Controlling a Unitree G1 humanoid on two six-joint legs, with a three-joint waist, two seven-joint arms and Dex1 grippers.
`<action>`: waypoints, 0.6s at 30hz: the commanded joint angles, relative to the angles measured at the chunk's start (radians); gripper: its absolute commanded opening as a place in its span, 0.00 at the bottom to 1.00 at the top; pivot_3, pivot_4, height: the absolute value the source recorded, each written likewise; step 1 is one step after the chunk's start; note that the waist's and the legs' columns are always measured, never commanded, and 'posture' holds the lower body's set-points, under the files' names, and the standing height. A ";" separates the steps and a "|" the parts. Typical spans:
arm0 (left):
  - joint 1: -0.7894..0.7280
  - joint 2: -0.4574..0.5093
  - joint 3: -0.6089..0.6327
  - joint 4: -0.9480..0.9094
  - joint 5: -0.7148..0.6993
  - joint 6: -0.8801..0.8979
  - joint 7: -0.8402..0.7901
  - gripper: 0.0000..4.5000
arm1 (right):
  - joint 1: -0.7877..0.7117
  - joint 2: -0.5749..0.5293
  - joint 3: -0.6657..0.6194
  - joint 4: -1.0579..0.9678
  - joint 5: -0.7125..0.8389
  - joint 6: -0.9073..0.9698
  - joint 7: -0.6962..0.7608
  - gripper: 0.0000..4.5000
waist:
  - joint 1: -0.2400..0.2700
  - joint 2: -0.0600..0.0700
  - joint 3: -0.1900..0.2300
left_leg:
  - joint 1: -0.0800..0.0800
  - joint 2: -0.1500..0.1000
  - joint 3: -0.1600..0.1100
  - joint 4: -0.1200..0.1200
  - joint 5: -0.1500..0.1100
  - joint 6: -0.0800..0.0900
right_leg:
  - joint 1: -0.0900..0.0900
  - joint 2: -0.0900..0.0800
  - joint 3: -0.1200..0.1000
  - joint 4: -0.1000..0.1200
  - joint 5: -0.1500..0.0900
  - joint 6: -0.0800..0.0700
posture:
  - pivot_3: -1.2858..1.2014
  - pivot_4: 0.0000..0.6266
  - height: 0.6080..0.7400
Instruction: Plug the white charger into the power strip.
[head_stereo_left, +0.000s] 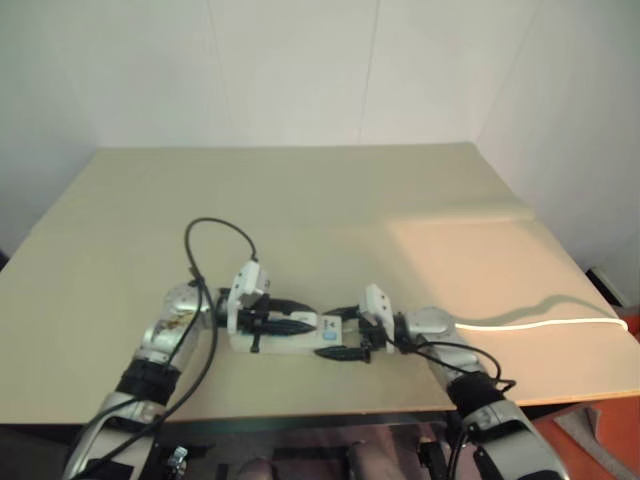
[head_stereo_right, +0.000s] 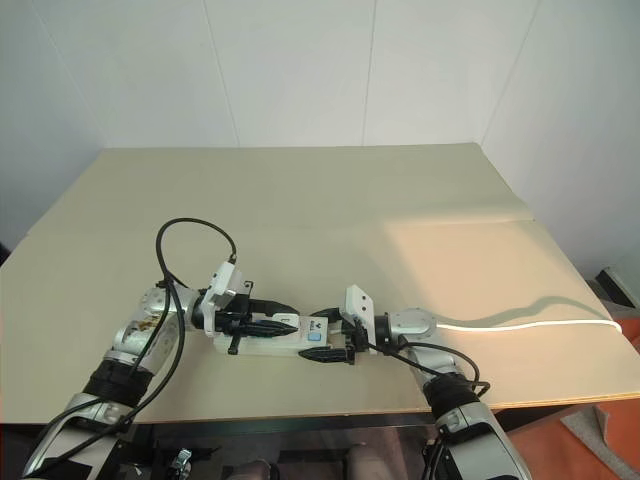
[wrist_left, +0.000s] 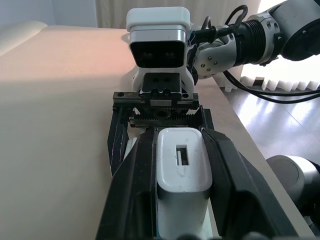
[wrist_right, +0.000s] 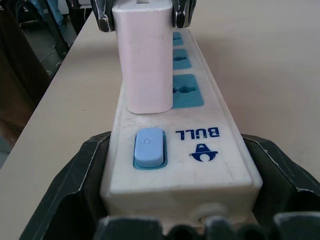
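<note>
I should open my left gripper now. The white charger is standing upright on top of the power strip, so it would stay in the power strip.
The white charger sits between the black fingers of my left gripper, which is shut on it, slot face up. The power strip lies near the table's front edge, its blue switch end clamped by my right gripper. In the right wrist view the charger stands upright on the strip's top, plugged into the nearest blue socket. Its prongs are hidden. From the head, both grippers meet over the strip, pointing at each other.
The strip's thin white cable trails right across the beige table to its edge. A black cable loop arches over my left wrist. White walls stand behind the table; the front edge lies just below the strip.
</note>
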 joint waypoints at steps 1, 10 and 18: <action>0.034 0.034 -0.038 0.083 0.096 0.013 0.003 0.23 | 0.010 -0.022 -0.007 -0.006 -0.003 0.005 0.009 0.76 | 0.000 0.000 -0.001 | 0.000 0.000 0.000 0.000 0.000 0.000 | 0.000 0.000 0.000 0.000 0.000 0.000 | 0.52 0.24 1.00; 0.010 0.012 -0.006 0.101 0.094 0.010 0.017 0.73 | 0.005 -0.015 -0.009 0.000 -0.001 0.004 0.004 0.76 | 0.002 0.003 -0.003 | -0.001 0.000 0.000 0.000 0.000 0.000 | 0.000 0.000 0.000 -0.001 0.000 0.000 | 0.52 0.24 1.00; -0.010 0.012 0.024 0.073 0.068 0.044 -0.008 0.99 | 0.003 -0.009 -0.007 0.000 -0.002 0.001 0.003 0.76 | 0.003 0.003 -0.003 | -0.001 0.000 0.000 0.000 0.000 0.000 | 0.000 0.000 0.000 -0.002 0.000 0.000 | 0.52 0.24 1.00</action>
